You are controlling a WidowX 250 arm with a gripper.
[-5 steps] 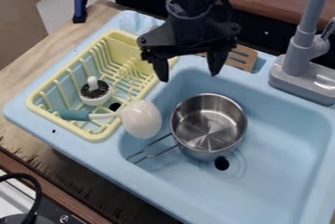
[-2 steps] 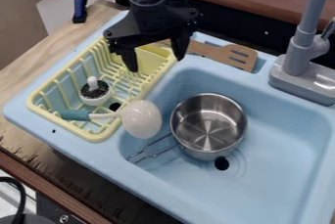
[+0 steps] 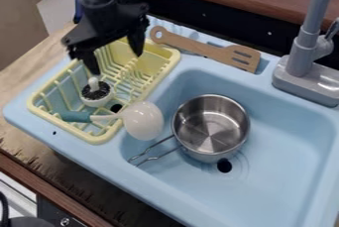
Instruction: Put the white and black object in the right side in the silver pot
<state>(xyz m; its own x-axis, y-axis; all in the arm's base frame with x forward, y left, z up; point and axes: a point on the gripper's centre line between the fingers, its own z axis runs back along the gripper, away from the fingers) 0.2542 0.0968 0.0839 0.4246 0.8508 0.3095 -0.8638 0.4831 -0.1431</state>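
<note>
My gripper is to hold the white and black object by its white knob next, so it can put the object in the silver pot.
My gripper hangs open over the yellow drying rack, its left fingertip close above the white and black object and its right one over the rack's back part. The white and black object, a small round brush with a white knob on top, stands in the rack, near its middle. The silver pot rests in the blue sink basin, its wire handle pointing toward the lower left. Nothing shows between the gripper's fingers.
The yellow rack holds a teal-handled utensil whose white round head overhangs the basin. A wooden spatula lies along the sink's back edge. The grey faucet rises at the right.
My gripper has moved left and somewhat down, from above the basin's back edge to over the rack. More of the wooden spatula is now uncovered. The pot and the brush have stayed put.
</note>
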